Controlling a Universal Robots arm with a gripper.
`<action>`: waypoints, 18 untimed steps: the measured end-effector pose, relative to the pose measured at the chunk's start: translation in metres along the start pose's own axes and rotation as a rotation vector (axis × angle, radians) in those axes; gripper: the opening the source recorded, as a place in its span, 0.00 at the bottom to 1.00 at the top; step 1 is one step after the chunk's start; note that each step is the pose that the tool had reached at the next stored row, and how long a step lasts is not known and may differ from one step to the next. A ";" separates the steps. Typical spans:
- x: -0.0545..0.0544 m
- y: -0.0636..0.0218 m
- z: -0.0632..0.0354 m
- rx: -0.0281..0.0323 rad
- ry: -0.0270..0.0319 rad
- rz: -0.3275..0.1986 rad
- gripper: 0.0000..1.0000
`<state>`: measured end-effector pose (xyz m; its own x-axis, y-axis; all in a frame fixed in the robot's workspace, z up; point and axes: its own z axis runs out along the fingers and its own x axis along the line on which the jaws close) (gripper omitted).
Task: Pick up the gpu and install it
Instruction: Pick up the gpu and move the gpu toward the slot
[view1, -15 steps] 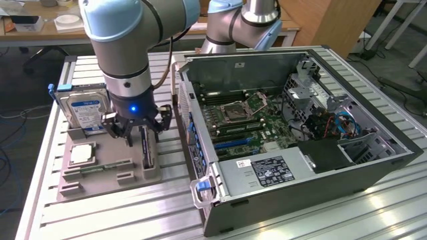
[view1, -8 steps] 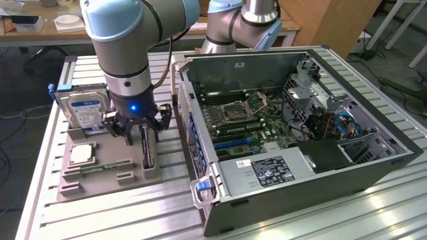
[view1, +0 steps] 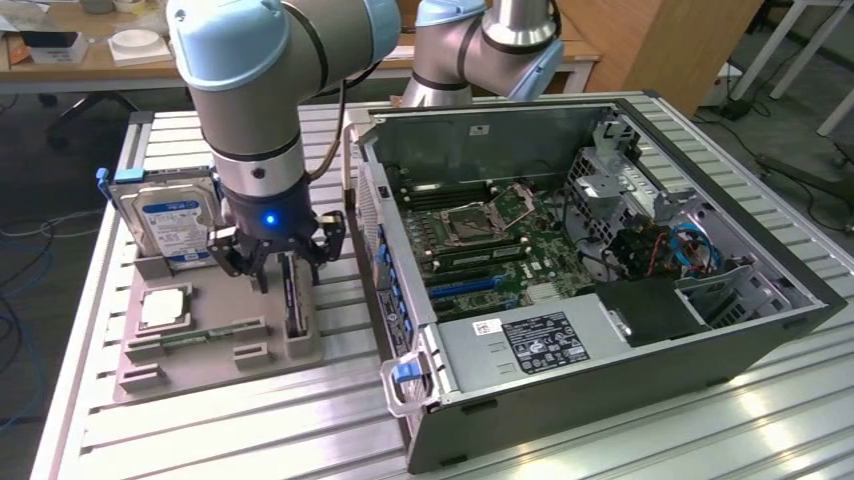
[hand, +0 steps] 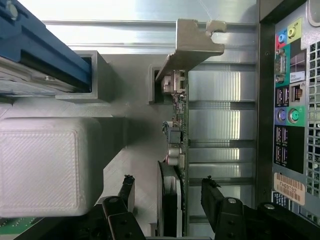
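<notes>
My fingers are beside both the GPU's sides in the wrist view, around its black fan, so my gripper should close now. Closing now would hold it.
The gpu stands on its edge in a slot of the grey holder tray, at the tray's end nearest the computer case. From the wrist it shows edge-on as a dark card with a black fan on one face and a silver bracket at its far end. My gripper hangs straight down over the card. It is open, and its black fingers stand one on each side of the card with a gap to both faces. Nothing is held.
On the tray also sit a silver hard drive with a blue-white label, a square chip and a green memory stick. The open computer case stands close beside the tray, its rear port panel near the card. A second arm stands behind.
</notes>
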<state>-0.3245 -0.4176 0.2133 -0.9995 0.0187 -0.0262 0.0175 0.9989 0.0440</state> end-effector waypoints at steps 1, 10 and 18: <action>0.000 0.0000 0.0000 0.0001 0.0001 0.000 0.65; 0.000 0.0000 -0.0001 0.0001 0.0002 0.000 0.56; 0.000 0.0000 -0.0001 0.0001 0.0001 0.000 0.48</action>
<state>-0.3244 -0.4177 0.2134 -0.9995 0.0186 -0.0260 0.0175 0.9989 0.0439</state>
